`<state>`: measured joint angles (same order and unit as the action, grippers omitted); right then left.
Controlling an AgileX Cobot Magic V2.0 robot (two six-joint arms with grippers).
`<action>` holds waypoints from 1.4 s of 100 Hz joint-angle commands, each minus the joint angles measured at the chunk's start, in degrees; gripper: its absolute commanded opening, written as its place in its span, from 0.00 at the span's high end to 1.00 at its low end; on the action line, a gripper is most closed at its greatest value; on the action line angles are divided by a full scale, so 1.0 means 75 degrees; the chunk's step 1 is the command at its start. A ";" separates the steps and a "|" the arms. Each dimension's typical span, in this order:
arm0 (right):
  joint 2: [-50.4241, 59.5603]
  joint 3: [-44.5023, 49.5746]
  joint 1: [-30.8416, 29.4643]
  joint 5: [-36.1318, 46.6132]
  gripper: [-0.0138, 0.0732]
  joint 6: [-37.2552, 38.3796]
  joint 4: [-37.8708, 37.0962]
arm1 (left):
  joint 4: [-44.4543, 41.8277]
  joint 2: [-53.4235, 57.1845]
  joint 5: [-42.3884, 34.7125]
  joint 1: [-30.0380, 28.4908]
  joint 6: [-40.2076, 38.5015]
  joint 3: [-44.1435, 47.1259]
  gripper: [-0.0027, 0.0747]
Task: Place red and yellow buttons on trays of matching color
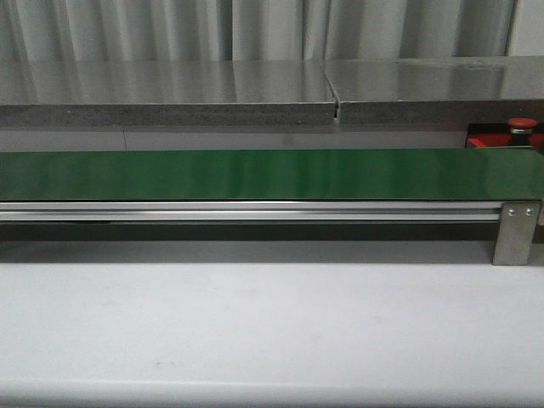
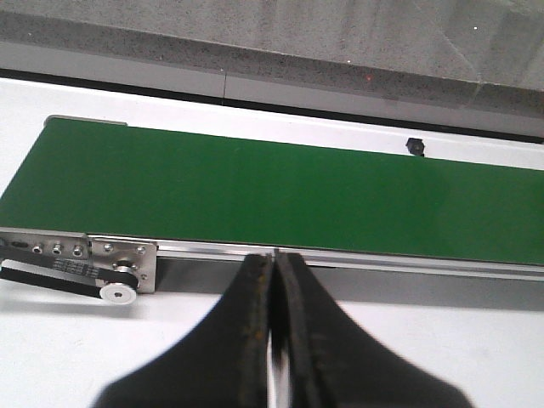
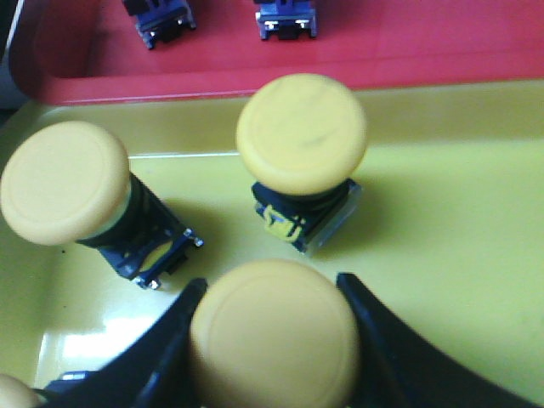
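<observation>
My right gripper holds the button, and the held yellow button [image 3: 274, 336] is low over the yellow tray [image 3: 442, 238] in the right wrist view. It is time to release the button.
My right gripper [image 3: 272, 285] is shut on a yellow button [image 3: 272, 340], its black fingers at either side of the cap, just above the yellow tray [image 3: 442, 238]. Three more yellow buttons [image 3: 302, 132] [image 3: 64, 183] stand on dark bases in that tray, one cut off at the lower left. Beyond it lies the red tray [image 3: 408, 42], with two dark button bases [image 3: 159, 21] near its near side. In the front view a red button [image 1: 523, 123] sits on the red tray [image 1: 489, 138] at the far right, behind the belt. My left gripper [image 2: 274, 259] is shut and empty, in front of the green belt [image 2: 255, 187].
The green belt [image 1: 255, 174] runs across the table on an aluminium rail with a bracket [image 1: 517, 229] at its right end; a pulley [image 2: 115, 291] is at its other end. A small dark part [image 2: 415, 146] lies behind the belt. A grey ledge [image 1: 170, 106] runs behind.
</observation>
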<state>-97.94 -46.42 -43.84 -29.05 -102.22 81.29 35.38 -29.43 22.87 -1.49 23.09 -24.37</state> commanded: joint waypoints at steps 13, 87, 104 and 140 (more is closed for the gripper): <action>0.0276 -0.0136 -0.0040 -0.0250 0.30 -0.0085 0.0293 | 0.0186 -0.0015 -0.0444 0.0052 -0.0003 -0.0210 0.99; 0.2736 -0.0136 0.0737 -0.0467 0.17 -0.0030 0.1498 | 0.0186 -0.0015 -0.0444 0.0052 -0.0003 -0.0210 0.99; 0.3506 -0.0136 0.2175 0.0802 0.17 -0.0030 0.1375 | 0.0186 -0.0015 -0.0444 0.0052 -0.0003 -0.0210 0.99; 0.4866 0.0122 0.4989 0.2457 0.17 -0.0030 0.1224 | 0.0186 -0.0015 -0.0444 0.0052 -0.0003 -0.0210 0.99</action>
<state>-65.10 -45.10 -9.44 -12.69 -102.19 89.52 35.38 -29.43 22.87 -1.49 23.09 -24.37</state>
